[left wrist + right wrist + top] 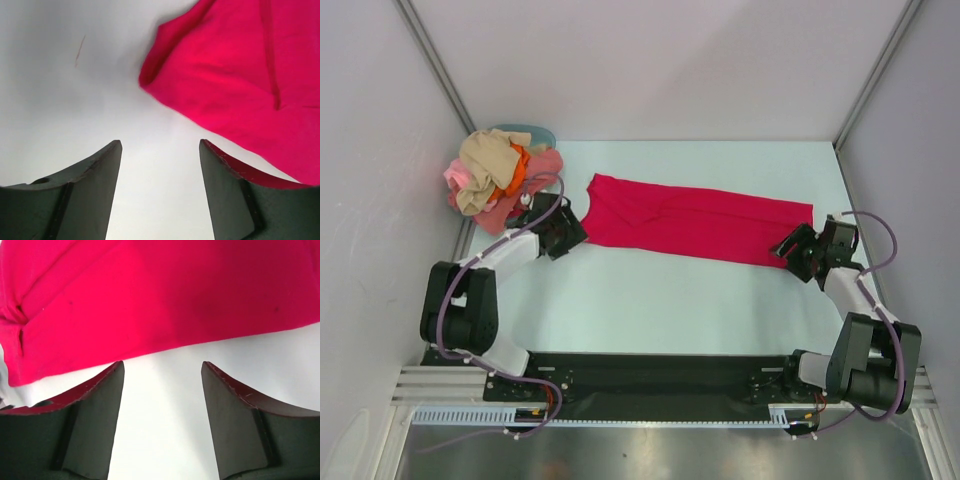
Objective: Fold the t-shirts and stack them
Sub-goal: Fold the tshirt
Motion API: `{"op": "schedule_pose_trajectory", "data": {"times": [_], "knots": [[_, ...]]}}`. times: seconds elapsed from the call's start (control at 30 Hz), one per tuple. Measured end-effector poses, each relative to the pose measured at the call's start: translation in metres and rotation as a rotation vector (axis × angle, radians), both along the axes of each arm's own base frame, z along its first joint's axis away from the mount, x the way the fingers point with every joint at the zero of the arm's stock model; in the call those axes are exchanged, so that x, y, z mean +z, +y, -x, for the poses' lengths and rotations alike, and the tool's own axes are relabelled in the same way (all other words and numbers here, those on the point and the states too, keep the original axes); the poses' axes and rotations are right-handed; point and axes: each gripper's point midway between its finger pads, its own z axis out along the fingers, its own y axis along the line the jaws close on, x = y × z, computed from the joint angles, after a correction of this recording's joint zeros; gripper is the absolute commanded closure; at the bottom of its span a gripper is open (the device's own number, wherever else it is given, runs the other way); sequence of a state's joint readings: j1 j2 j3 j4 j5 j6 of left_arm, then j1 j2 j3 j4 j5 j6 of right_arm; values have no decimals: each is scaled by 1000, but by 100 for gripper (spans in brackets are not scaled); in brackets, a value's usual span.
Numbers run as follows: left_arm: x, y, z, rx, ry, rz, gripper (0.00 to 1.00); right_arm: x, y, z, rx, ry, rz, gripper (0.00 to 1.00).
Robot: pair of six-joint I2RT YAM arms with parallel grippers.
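Note:
My left gripper should next grab the crimson-red t-shirt [695, 217] by its near corner beside the heap to turn it for folding.
A crimson-red t-shirt [695, 217] lies folded into a long band across the middle of the table. My left gripper [570, 238] is open and empty just off the shirt's left end; that end shows in the left wrist view [240, 75], apart from the fingers [220, 185]. My right gripper [790, 250] is open and empty at the shirt's right end; in the right wrist view the shirt's edge [160, 295] lies just ahead of the fingertips [107, 390]. A heap of beige, pink and orange t-shirts [495, 178] sits at the back left.
A light-blue round tub [532, 133] peeks out behind the heap. Grey enclosure walls [380, 150] stand on the left, right and back. The table's white surface [660, 300] lies between the shirt and the arm bases.

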State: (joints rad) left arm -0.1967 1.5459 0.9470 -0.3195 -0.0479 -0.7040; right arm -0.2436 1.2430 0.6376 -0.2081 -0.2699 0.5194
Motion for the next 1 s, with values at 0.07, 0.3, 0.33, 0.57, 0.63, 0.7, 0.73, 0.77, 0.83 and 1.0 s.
{"op": "schedule_pose_trajectory", "data": {"times": [0.07, 0.3, 0.33, 0.57, 0.63, 0.7, 0.73, 0.77, 0.83, 1.0], "knots": [[-14, 2, 8, 32, 22, 24, 29, -6, 5, 3, 9, -10, -23, 29], [-41, -5, -1, 104, 36, 124, 30, -41, 17, 15, -5, 43, -149, 30], [-41, -6, -4, 112, 27, 135, 30, -41, 14, 12, -17, 32, -159, 31], [-41, -11, -24, 164, -18, 194, 44, -42, -3, -5, -86, -30, -232, 42], [-43, -9, -29, 178, -19, 200, 49, -45, -4, -8, -98, -33, -247, 48], [-44, -9, -33, 187, -22, 205, 52, -47, -4, -11, -111, -36, -262, 51], [-45, -8, -34, 190, -25, 207, 56, -48, -3, -11, -120, -37, -270, 54], [-45, -8, -35, 194, -26, 210, 59, -48, -3, -11, -126, -41, -274, 55], [-47, -7, -36, 198, -24, 210, 66, -50, -4, -10, -147, -41, -284, 67], [-51, -5, -36, 205, -20, 199, 86, -59, -1, -6, -195, -16, -310, 97]]}}
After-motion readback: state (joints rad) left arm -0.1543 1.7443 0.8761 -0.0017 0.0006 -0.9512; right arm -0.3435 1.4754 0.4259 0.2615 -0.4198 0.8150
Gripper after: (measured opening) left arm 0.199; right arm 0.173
